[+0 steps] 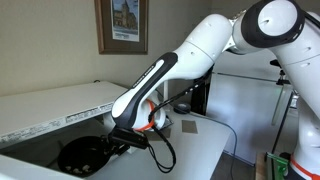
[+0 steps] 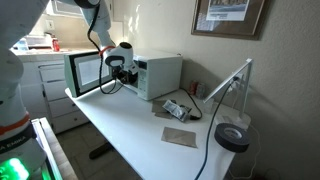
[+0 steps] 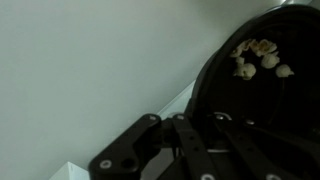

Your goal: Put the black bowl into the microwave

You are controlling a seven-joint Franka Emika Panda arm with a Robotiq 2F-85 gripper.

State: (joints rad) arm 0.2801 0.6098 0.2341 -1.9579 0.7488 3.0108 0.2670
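Observation:
My gripper moves the bowl inside past the microwave's white edge, before releasing it, since the near rim of the black bowl [image 1: 80, 155] overlaps that edge.
The black bowl [image 1: 80, 155] is glossy and holds a few pale food bits. It sits low at the open front of the white microwave [image 2: 160, 75], whose door [image 2: 85, 72] stands swung open. I cannot tell whether the bowl rests inside. My gripper [image 1: 122, 140] reaches down to the bowl's rim. It also shows between the door and the oven body in an exterior view [image 2: 118, 72]. In the wrist view the gripper's [image 3: 185, 125] dark fingers straddle the rim of the bowl [image 3: 250, 100], shut on it. The microwave's white top [image 1: 50, 108] fills the left.
The white table [image 2: 130, 130] carries a brown pad [image 2: 180, 136], a small device with cables [image 2: 175, 108], a white desk lamp [image 2: 225, 85] and a black roll [image 2: 232, 137]. Kitchen cabinets [image 2: 45, 85] stand behind the microwave door. A framed picture [image 1: 120, 25] hangs on the wall.

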